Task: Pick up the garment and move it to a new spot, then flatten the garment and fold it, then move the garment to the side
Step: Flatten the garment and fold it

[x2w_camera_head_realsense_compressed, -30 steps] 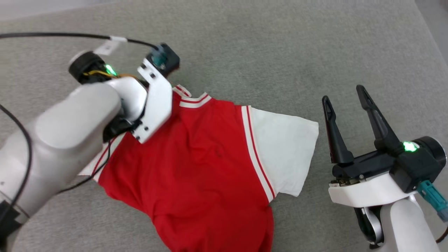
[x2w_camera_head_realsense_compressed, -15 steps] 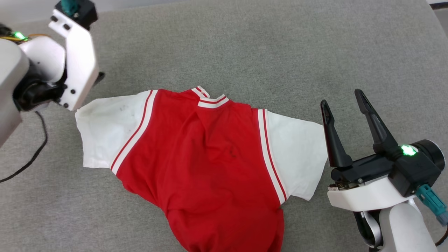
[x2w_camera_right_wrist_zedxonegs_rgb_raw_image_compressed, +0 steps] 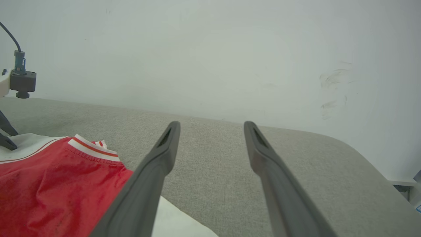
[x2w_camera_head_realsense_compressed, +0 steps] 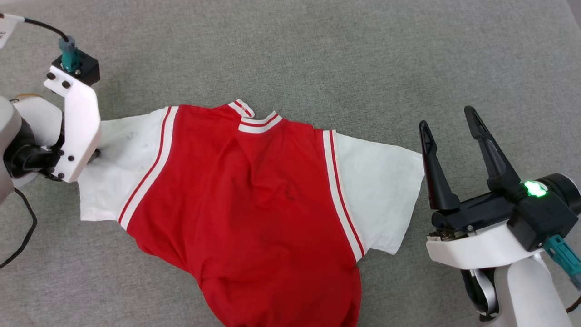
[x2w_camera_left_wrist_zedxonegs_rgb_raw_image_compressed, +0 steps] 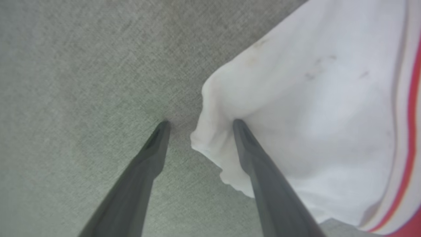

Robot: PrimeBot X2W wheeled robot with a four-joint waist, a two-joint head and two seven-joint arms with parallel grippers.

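Note:
Next, my left gripper pinches the garment's sleeve by its rumpled hem (x2w_camera_left_wrist_zedxonegs_rgb_raw_image_compressed: 215, 134), where the hem stands up.
The garment (x2w_camera_head_realsense_compressed: 254, 195) lies spread on the grey surface with its plain red face up, collar at the far side and a white sleeve on each side. My left gripper (x2w_camera_left_wrist_zedxonegs_rgb_raw_image_compressed: 199, 123) stands open at the outer edge of the left sleeve (x2w_camera_left_wrist_zedxonegs_rgb_raw_image_compressed: 312, 115): one finger rests on bare grey cloth, the other presses on the sleeve's rumpled hem. In the head view its white wrist bracket (x2w_camera_head_realsense_compressed: 79, 127) covers the fingers. My right gripper (x2w_camera_head_realsense_compressed: 445, 116) hangs open just right of the right sleeve (x2w_camera_head_realsense_compressed: 376, 190), apart from it, with nothing between its fingers (x2w_camera_right_wrist_zedxonegs_rgb_raw_image_compressed: 154, 171).
The grey cloth-covered surface (x2w_camera_head_realsense_compressed: 363, 54) runs to a white wall (x2w_camera_right_wrist_zedxonegs_rgb_raw_image_compressed: 210, 49) at its far edge and rounds off at the right corner (x2w_camera_right_wrist_zedxonegs_rgb_raw_image_compressed: 361, 158). A black cable (x2w_camera_head_realsense_compressed: 22, 227) loops off the left arm.
The left arm swung off the garment's left shoulder to the left, uncovering the sleeve, then came down at the sleeve's outer edge. The head camera shifted. The right gripper stayed put.

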